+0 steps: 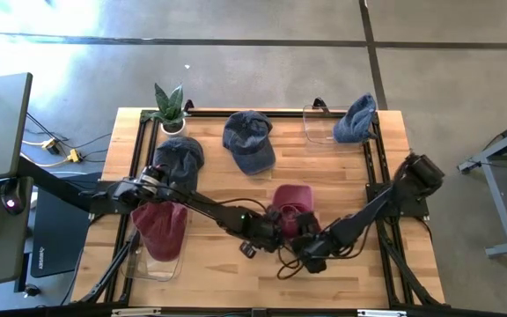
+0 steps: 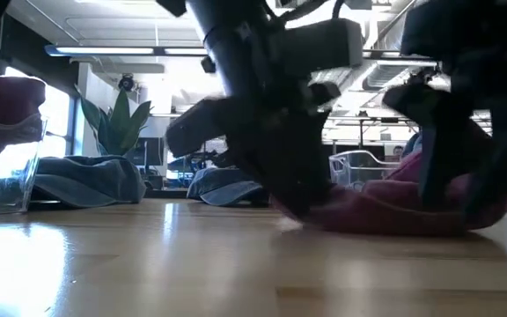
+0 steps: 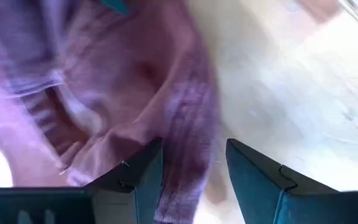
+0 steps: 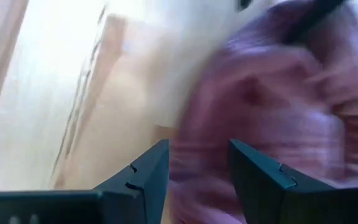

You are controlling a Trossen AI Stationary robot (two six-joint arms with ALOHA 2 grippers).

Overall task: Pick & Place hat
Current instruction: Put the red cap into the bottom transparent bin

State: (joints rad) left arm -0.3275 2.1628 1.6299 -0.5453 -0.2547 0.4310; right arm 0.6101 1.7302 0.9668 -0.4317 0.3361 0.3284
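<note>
I need to grip the cloth edge of the hat's top (image 4: 194, 149) with my right gripper next, to pick and place the maroon hat.
A maroon hat (image 1: 290, 202) lies on the wooden table near its middle, its underside on the boards (image 2: 394, 216). My left gripper (image 1: 267, 232) comes in from the left and stands at the hat's near left edge. My right gripper (image 1: 310, 250) comes in from the right and stands at the near right edge. Both slant downward. In each wrist view maroon cloth fills the narrow gap between the two dark fingers. Both views are blurred. My left gripper (image 3: 194, 177) has the hat's ribbed edge band (image 3: 188, 149) between its two fingers, slanting down from the near left. The hat lies on the table. A thin gap shows between the cloth and one finger (image 3: 253, 180). My right gripper (image 4: 199, 174) has the hat's near right edge (image 4: 197, 158) between its two fingers, slanting down from the near right. Blur hides whether it is one layer or several. The hat stays on the table.
A second maroon hat sits in a clear container (image 1: 158, 231) at the near left. Blue hats lie at the far left (image 1: 180, 157), far middle (image 1: 249, 141) and on a clear container at the far right (image 1: 355, 119). A potted plant (image 1: 170, 107) stands at the far left.
</note>
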